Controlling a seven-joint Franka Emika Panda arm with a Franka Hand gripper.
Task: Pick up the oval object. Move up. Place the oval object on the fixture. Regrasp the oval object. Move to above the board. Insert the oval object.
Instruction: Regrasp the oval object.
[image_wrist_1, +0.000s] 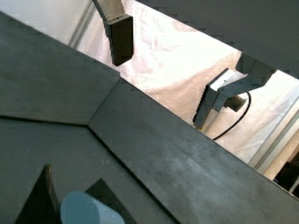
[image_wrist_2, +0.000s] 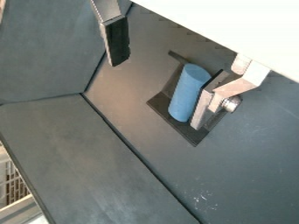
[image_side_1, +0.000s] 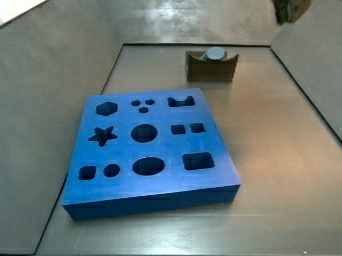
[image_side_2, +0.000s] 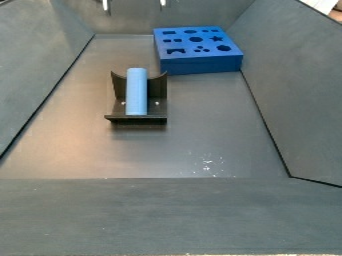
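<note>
My gripper grabs the end of the oval object that sticks out next, since the rest of the object sits down in the fixture.
The oval object (image_side_2: 135, 90), a pale grey-blue peg, leans in the notch of the fixture (image_side_2: 136, 121). Both side views show it there, end-on in one (image_side_1: 214, 54) on the olive-brown fixture (image_side_1: 211, 70). My gripper (image_wrist_2: 170, 66) is open and empty, raised well above the floor, with the peg (image_wrist_2: 187, 92) below and beside one finger. In a wrist view (image_wrist_1: 170, 70) the peg's end (image_wrist_1: 87, 210) shows near the frame's edge. The blue board (image_side_1: 147, 150) lies flat, apart from the fixture, and also shows in a side view (image_side_2: 198, 48).
Sloped grey walls (image_side_2: 54, 90) enclose the floor on all sides. The gripper's body shows only at a corner of a side view (image_side_1: 291, 10). White cloth (image_wrist_1: 176, 61) lies beyond the wall.
</note>
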